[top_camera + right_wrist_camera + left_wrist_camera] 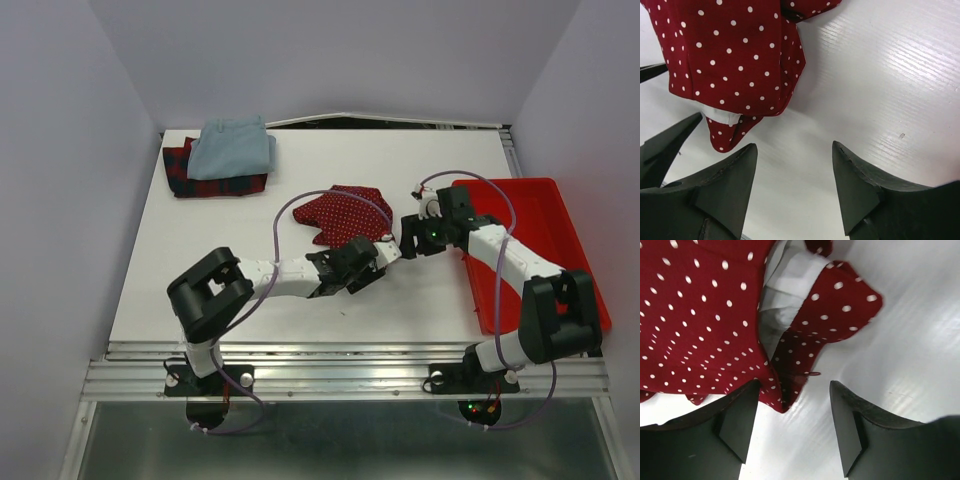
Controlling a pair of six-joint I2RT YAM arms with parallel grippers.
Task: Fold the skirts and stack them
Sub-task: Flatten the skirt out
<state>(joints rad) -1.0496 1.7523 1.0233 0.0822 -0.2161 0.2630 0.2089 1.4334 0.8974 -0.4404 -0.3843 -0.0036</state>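
I should next grab the dotted skirt's near-edge corner (783, 398), beside the white lining, with my left gripper, so that I can spread the skirt flat for folding.
The dark red dotted skirt (342, 212) lies crumpled mid-table; it also shows in the left wrist view (700, 325) and the right wrist view (730, 55), with a white lining showing. The pale blue skirt (232, 148) lies folded on the folded plaid skirt (215, 186) at the back left. My left gripper (366, 262) is open and empty at the dotted skirt's near edge, its jaws (795, 415) over bare table beside a cloth corner. My right gripper (406, 243) is open and empty just right of that skirt, above bare table (795, 175).
A rigid bright red plastic tray (560, 215) stands at the right, under the right arm. White table (400, 160) surrounds the dotted skirt. Walls close in at the back and both sides.
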